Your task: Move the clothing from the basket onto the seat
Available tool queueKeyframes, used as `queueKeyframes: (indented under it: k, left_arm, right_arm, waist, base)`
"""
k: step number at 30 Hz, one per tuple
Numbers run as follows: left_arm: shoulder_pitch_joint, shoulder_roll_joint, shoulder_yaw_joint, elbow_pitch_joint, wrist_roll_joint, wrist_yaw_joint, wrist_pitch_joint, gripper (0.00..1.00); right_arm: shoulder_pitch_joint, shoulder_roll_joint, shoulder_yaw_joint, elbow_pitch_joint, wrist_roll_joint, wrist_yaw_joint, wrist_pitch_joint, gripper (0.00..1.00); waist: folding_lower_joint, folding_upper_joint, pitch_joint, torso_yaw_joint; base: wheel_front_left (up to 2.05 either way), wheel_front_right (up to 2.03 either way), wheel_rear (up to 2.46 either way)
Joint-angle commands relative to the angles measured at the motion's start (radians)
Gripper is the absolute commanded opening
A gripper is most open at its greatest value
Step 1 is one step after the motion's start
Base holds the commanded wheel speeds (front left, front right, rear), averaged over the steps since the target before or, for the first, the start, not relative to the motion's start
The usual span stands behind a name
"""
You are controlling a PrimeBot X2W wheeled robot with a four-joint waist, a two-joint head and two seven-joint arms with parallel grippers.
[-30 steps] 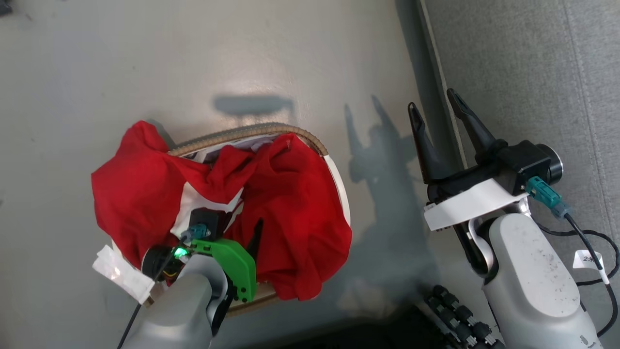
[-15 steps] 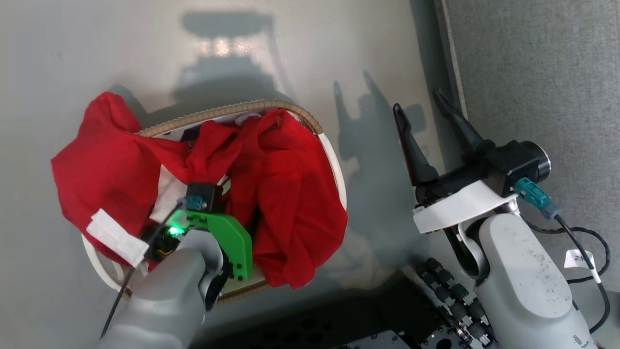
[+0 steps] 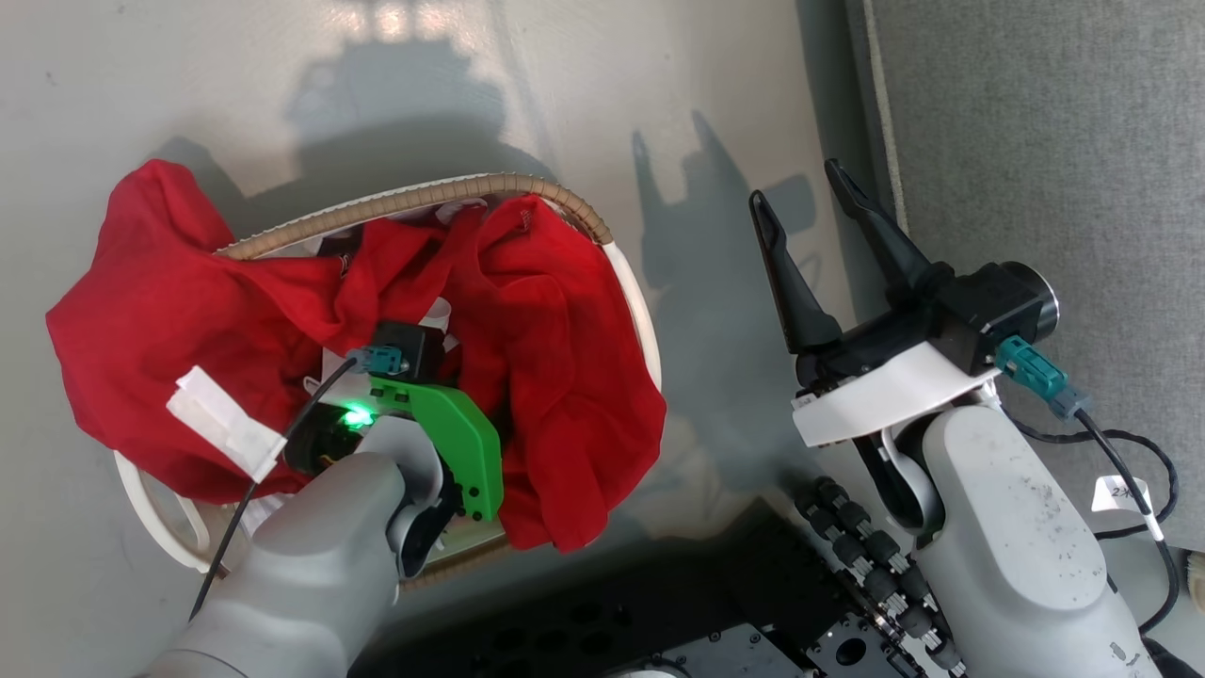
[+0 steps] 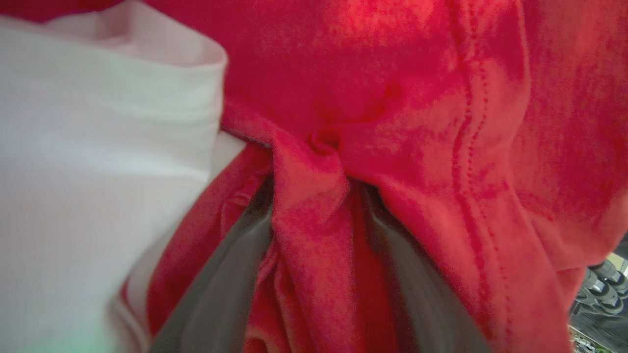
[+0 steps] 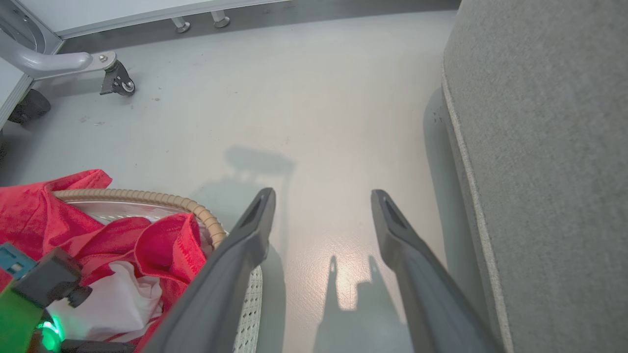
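Observation:
The left gripper pinches the red clothing by a bunched fold raised between its fingers next, since the cloth around that fold lies slack.
The red clothing lies heaped in the white basket and spills over its left and right rims. My left arm reaches down into the heap, and its wrist sits among the folds. In the left wrist view my left gripper stands open, its fingers straddling a bunched red fold beside a white patch. My right gripper hangs open and empty over the floor between the basket and the grey seat. The right wrist view shows that gripper beside the seat's side.
The basket stands on a pale grey floor. My dark base with black rollers fills the lower edge. A caster and metal frame leg stand at the far left. A cable hangs off my right wrist.
The head camera has shifted, so the whole picture has slid. My left wrist has sunk a little deeper into the red clothing. The right gripper stays open.

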Motion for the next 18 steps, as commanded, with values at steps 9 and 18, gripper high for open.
queueKeyframes:
  k: [9, 18]
  left_arm:
    - [-0.003, 0.037, -0.100, -0.034, -0.096, -0.003, -0.053, 0.00]
    - [0.057, 0.040, -0.148, -0.039, -0.145, -0.003, -0.134, 0.00]
  right_arm:
    - [-0.011, -0.002, 0.000, 0.017, 0.026, -0.001, -0.005, 1.00]
    - [0.031, -0.002, 0.001, 0.060, 0.032, -0.001, -0.005, 1.00]
  waist:
    - [0.0000, 0.0000, -0.087, -0.010]
    - [0.0000, 0.0000, -0.262, -0.009]
  base:
    - [0.00, 0.00, 0.00]
    - [0.00, 0.00, 0.00]
